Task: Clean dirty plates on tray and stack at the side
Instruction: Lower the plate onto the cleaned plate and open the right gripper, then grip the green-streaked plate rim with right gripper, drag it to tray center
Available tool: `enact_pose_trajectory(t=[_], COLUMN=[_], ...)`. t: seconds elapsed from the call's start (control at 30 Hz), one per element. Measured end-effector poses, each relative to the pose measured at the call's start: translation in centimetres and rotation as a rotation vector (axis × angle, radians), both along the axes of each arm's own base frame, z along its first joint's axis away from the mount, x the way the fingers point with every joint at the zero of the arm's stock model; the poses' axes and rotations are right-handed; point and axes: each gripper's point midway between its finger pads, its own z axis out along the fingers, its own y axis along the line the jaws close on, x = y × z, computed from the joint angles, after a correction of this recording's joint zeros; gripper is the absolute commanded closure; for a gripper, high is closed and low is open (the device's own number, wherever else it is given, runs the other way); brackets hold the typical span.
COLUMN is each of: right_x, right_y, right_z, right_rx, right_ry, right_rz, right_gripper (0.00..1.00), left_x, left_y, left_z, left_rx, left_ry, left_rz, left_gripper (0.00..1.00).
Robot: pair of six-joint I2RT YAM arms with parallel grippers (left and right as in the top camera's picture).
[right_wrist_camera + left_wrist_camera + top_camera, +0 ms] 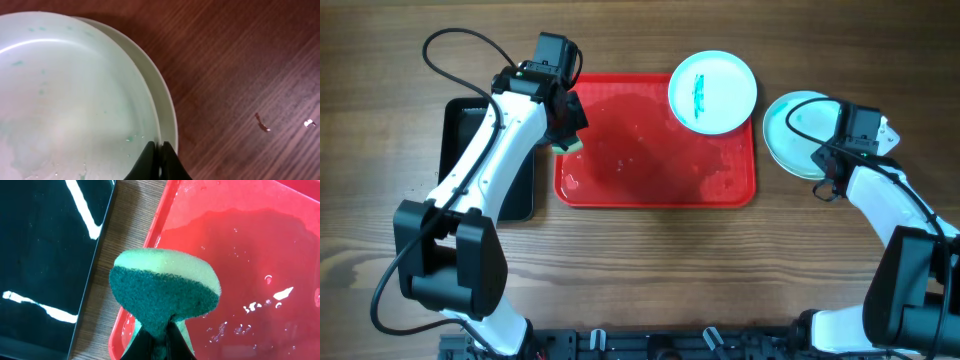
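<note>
My right gripper releases the top plate now, since most of the lower plate lies beneath it and it would land on the stack slightly off-centre.
A white plate (712,92) with a green smear sits on the far right corner of the red tray (650,165). Right of the tray, on the table, two pale aqua plates (795,135) lie stacked, the top one (75,100) shifted slightly off the lower one (167,115). My right gripper (160,148) is shut on the top plate's rim, and it shows in the overhead view at the stack's near right edge (827,165). My left gripper (160,337) is shut on a green and yellow sponge (165,290), held over the tray's left rim (150,240).
A black tray (460,120) lies left of the red tray, partly under my left arm, with a strip of bare wood between them (107,295). The red tray's floor is wet (250,305). Small drops of water (262,122) lie on the table right of the stack.
</note>
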Motion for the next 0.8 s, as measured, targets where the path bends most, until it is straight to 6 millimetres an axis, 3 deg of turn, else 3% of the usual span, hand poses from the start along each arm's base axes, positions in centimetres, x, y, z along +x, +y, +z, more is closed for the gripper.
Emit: enact_pose_trajectory(t=[0.1,0.13,0.23,0.37,0.43,0.53,0.6,0.7,0.8], right_x=[-0.4,-0.4,-0.3,0.6,1.3,2.9,4.9,7.6,8.8], right_y=[-0.2,-0.3,-0.5,-1.0,-0.7,1.4,3.8,7.7,12.2], right_z=[-0.1,0.0,0.1,0.7,0.9,1.4,3.0,6.6,8.7], right_rx=[-0.014,-0.017,-0.029,-0.053,-0.056,0.022,0.107,0.210,0.273], right_ry=[0.017,0.017,0.014,-0.023,-0.025,-0.034,-0.092,-0.205,-0.267], right_rz=[-0.008,-0.010,-0.012,0.006,0.078,0.231,0.355,0.492,0.587], right_gripper=[0.88,0.70,0.34,0.18,0.18,0.32,0.39,0.40,0.41], left_x=[0.0,0.0,0.0,0.0,0.0,0.0,0.0,0.0,0.0], left_y=[0.0,0.0,0.0,0.0,0.0,0.0,0.0,0.0,0.0], left_z=[0.0,0.0,0.0,0.0,0.0,0.0,0.0,0.0,0.0], left_rx=[0.000,0.000,0.000,0.000,0.000,0.000,0.000,0.000,-0.001], left_ry=[0.000,0.000,0.000,0.000,0.000,0.000,0.000,0.000,-0.001], left_rz=[0.000,0.000,0.000,0.000,0.000,0.000,0.000,0.000,0.000], left_gripper=[0.96,0.96,0.96,0.96,0.96,0.96,0.96,0.96,0.96])
